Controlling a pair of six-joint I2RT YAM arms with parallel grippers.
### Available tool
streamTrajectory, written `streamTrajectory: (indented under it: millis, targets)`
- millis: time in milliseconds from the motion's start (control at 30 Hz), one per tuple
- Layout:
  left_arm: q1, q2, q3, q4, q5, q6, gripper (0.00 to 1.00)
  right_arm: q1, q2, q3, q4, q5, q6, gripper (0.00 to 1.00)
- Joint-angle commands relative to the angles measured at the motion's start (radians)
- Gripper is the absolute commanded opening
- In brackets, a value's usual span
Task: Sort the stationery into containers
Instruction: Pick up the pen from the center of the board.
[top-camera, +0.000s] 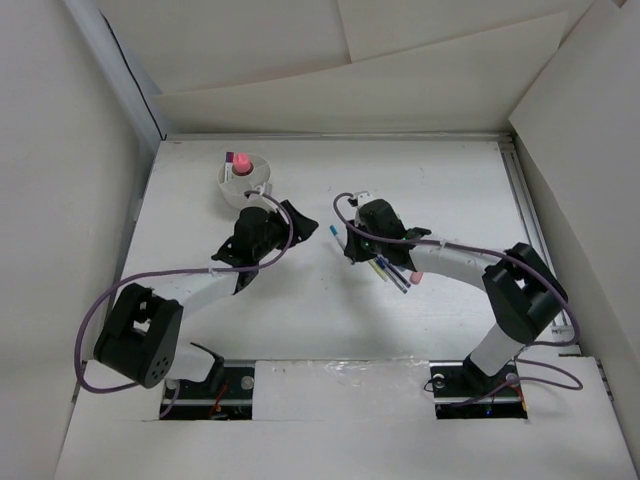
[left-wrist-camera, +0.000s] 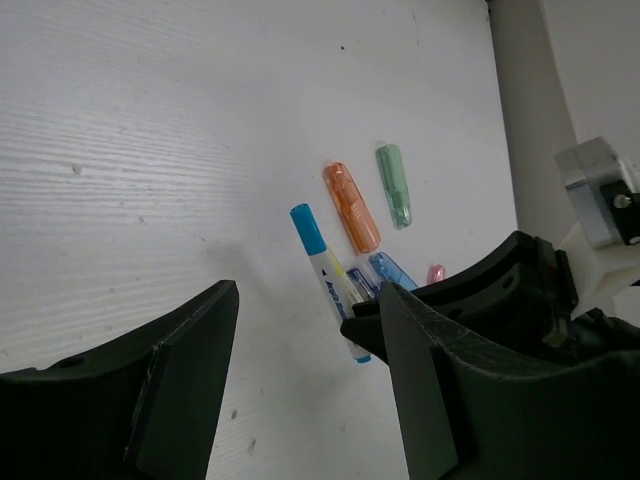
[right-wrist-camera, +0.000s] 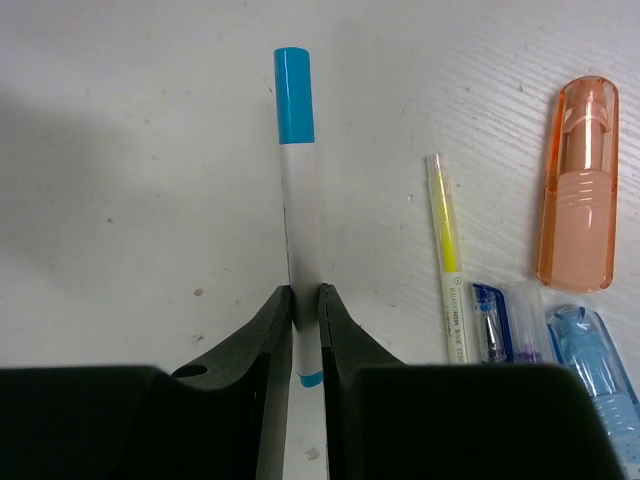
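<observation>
I should next grab the white marker with my left gripper by its blue-end with the cap (top-camera: 334, 231). The marker's lower body then stays free to go into the container (top-camera: 243, 176).
My right gripper (right-wrist-camera: 305, 300) is shut on the lower barrel of a white marker with a blue cap (right-wrist-camera: 297, 170), which is held up above the table. From above, that marker (top-camera: 331, 232) pokes out left of the right gripper (top-camera: 348, 242). Beside it lie a yellow highlighter (right-wrist-camera: 447, 250), an orange stick (right-wrist-camera: 578, 195), a clear blue stick (right-wrist-camera: 600, 370) and a blue-tipped pen (right-wrist-camera: 490, 320). My left gripper (left-wrist-camera: 308, 300) is open over bare table, left of this stationery, with nothing between its fingers. The round white container (top-camera: 243, 176) stands behind the left gripper (top-camera: 295, 220) and holds a pink-capped glue stick (top-camera: 240, 160).
A green stick (left-wrist-camera: 393, 185) and a small pink piece (left-wrist-camera: 436, 273) lie at the far side of the pile. More pens (top-camera: 392, 272) stick out under the right wrist. White walls (top-camera: 80, 200) enclose the table on the left, back and right.
</observation>
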Motion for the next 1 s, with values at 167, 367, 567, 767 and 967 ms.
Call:
streamTrajectory:
  millis: [167,367,567,767,967]
  targets:
    - [-0.034,0.115,0.109,0.047,0.103,-0.024,0.55,0.008,-0.069,-0.022,0.092,-0.077,-0.016,0.02]
    - [-0.067,0.192,0.159,0.047,0.116,-0.024,0.57,0.008,-0.089,-0.031,0.101,-0.099,-0.016,0.02]
    - [-0.089,0.268,0.192,0.047,0.087,-0.024,0.57,0.008,-0.109,-0.041,0.110,-0.108,-0.016,0.02]
    - [-0.110,0.314,0.223,0.047,0.077,-0.024,0.45,0.008,-0.118,-0.050,0.129,-0.126,-0.016,0.02]
    - [-0.120,0.314,0.232,0.047,0.068,-0.024,0.16,0.008,-0.128,-0.059,0.129,-0.127,-0.016,0.02]
